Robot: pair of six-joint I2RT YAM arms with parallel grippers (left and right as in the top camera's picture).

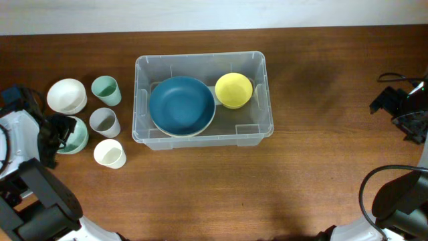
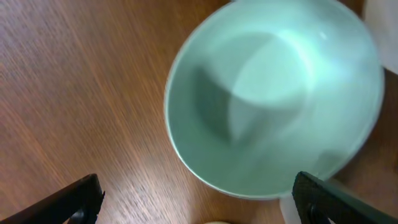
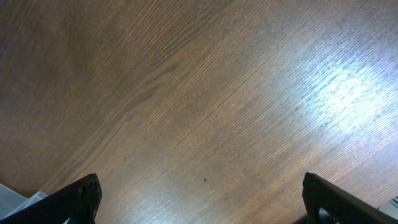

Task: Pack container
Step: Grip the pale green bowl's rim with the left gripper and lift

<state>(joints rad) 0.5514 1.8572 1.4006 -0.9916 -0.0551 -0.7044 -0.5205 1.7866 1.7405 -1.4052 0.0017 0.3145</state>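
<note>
My left gripper grabs the pale green bowl's rim (image 1: 73, 151) on the nearest side next. This leaves the bowl's base free to stack inside the container (image 1: 144, 100).
The clear plastic container (image 1: 144, 100) stands mid-table and holds a large blue bowl (image 1: 180, 105) and a small yellow bowl (image 1: 233, 90). Left of it sit a white bowl (image 1: 66, 96), a mint cup (image 1: 105, 90), a grey cup (image 1: 104, 122), a cream cup (image 1: 109, 153) and a pale green bowl (image 1: 79, 137). My left gripper (image 1: 59, 134) hovers open over the pale green bowl (image 2: 273, 99), jaws (image 2: 199, 202) wide apart just short of its rim. My right gripper (image 1: 401, 107) is open over bare wood at the far right (image 3: 199, 199).
The cups and bowls are clustered close together at the left edge. The wooden table (image 1: 321, 154) runs right and in front of the container. A pale wall edge lies along the back.
</note>
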